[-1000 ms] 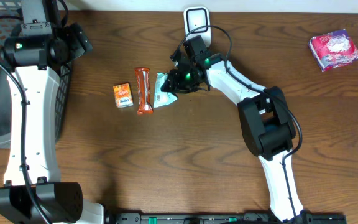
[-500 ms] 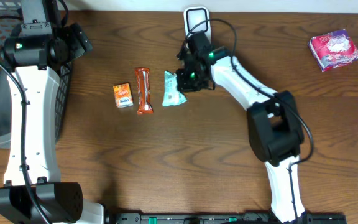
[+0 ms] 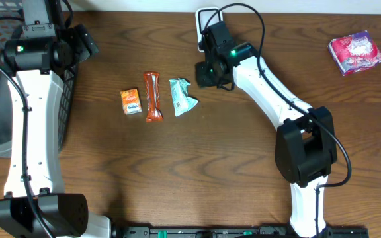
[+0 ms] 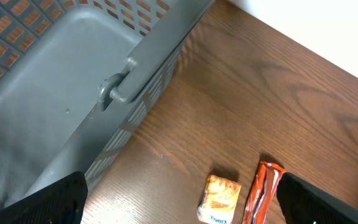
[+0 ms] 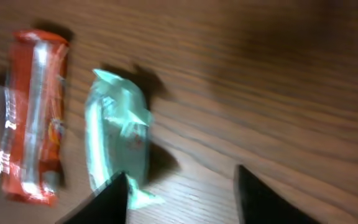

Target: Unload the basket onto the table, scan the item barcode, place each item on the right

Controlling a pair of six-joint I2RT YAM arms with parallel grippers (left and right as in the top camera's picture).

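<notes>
The teal snack packet should be grabbed next by my right gripper, around the packet's middle. The printed rest of the packet then stays free for scanning.
A teal snack packet lies flat on the wooden table, free of any grip, with its printed label face up. My right gripper hovers just right of and above it, open and holding nothing. In the right wrist view the packet lies ahead of the left finger, its lower corner reaching just past that fingertip. The white scanner stands at the table's back edge, close behind the right gripper. My left gripper is wide open at the far left, over the table beside the basket.
A red-orange bar and a small orange box lie left of the teal packet. A pink packet sits at the back right. The grey basket stands at the table's left edge.
My right gripper carried the teal packet a little right, let it go onto the table, opened, and drew back toward the scanner. The left arm has not moved.
</notes>
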